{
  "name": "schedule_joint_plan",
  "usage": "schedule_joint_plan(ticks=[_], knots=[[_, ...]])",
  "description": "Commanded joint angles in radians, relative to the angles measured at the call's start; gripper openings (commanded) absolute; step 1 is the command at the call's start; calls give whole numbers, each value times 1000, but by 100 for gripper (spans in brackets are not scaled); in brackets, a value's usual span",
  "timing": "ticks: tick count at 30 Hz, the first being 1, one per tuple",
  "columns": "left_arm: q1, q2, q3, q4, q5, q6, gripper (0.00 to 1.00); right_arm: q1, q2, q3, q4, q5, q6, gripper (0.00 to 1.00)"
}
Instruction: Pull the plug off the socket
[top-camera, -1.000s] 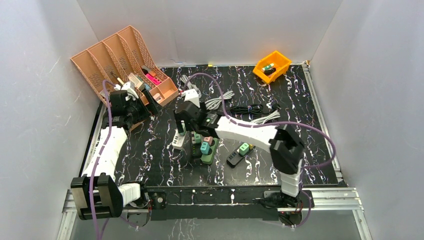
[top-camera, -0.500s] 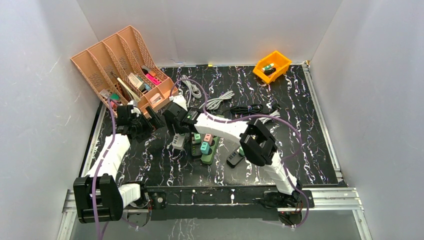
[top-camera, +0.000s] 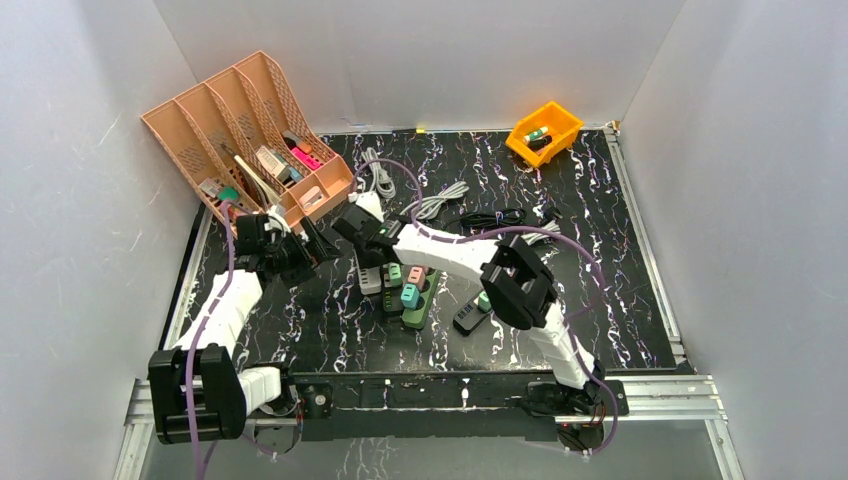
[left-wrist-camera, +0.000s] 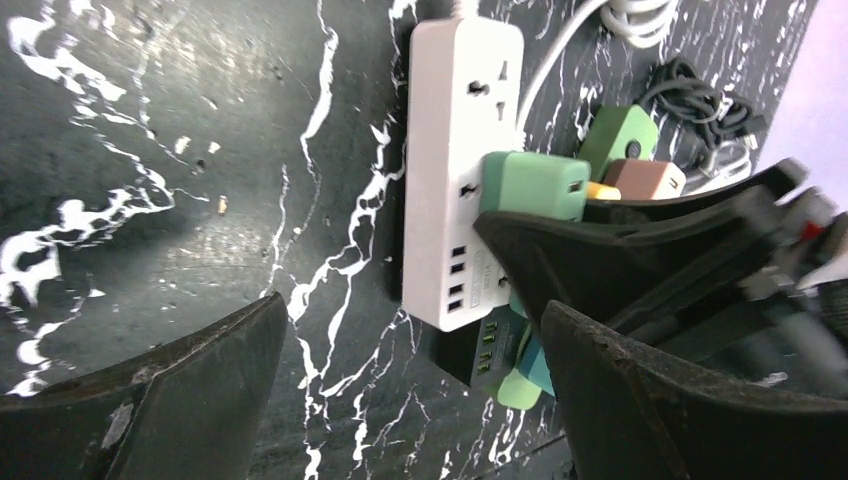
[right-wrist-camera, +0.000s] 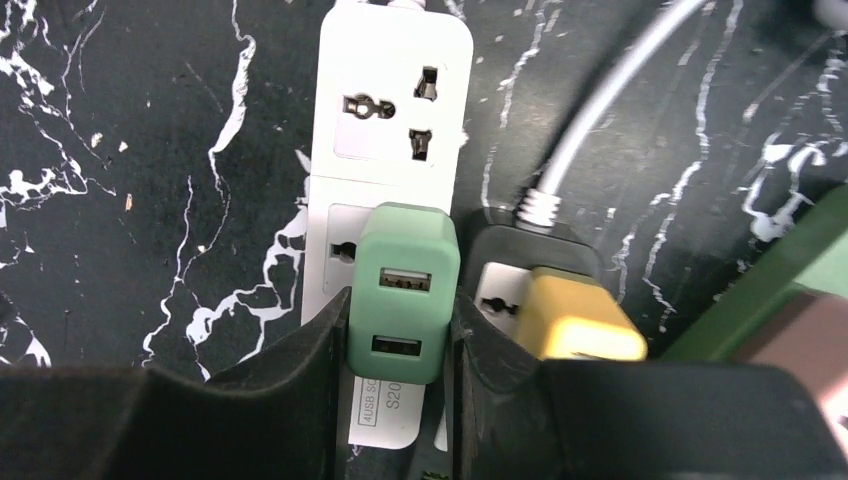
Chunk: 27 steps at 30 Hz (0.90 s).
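Note:
My left gripper grabs the white power strip (left-wrist-camera: 455, 120) by its USB end (left-wrist-camera: 459, 280) next, which leaves the green plug for my right gripper to pull off.
A green two-port USB plug (right-wrist-camera: 408, 285) sits in the middle socket of a white power strip (right-wrist-camera: 390, 110) lying on the black marble table. My right gripper (right-wrist-camera: 400, 312) is shut on the plug, one black finger pressed against each of its sides. The left wrist view shows the same plug (left-wrist-camera: 535, 185) on the strip (left-wrist-camera: 455, 120), with the right gripper's finger beside it. My left gripper (left-wrist-camera: 410, 330) hangs open just left of the strip's USB end, holding nothing. From above, the right gripper (top-camera: 363, 243) covers the plug and the left gripper (top-camera: 305, 250) is next to it.
A black strip with a yellow plug (right-wrist-camera: 575, 320) lies right beside the white one. A dark green strip with teal and pink plugs (top-camera: 412, 293) and a loose black strip (top-camera: 474, 310) lie further right. Cables (top-camera: 440, 200), a peach file organiser (top-camera: 240, 115) and an orange bin (top-camera: 545, 130) stand behind.
My right gripper swung left onto the white strip and closed on the green plug. The left arm came forward and right, toward the strip, staying open.

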Motion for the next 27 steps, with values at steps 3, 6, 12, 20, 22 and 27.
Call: schedule_joint_plan(ticks=[3,6,12,20,22,27], knots=[[-8,19,-54,87,214,-72,97,-64,-216,-83,172,-1,25,0],[-29,29,-78,142,238,-115,97,-77,-252,-107,217,-28,33,0],[-80,62,-98,274,272,-204,97,-78,-275,-117,259,-84,44,0],[-116,98,-117,440,331,-287,97,-78,-276,-123,263,-116,51,0],[-122,110,-123,455,330,-294,97,-78,-279,-125,267,-122,51,0],[-146,188,-126,481,308,-301,49,-78,-294,-121,276,-163,52,0]])
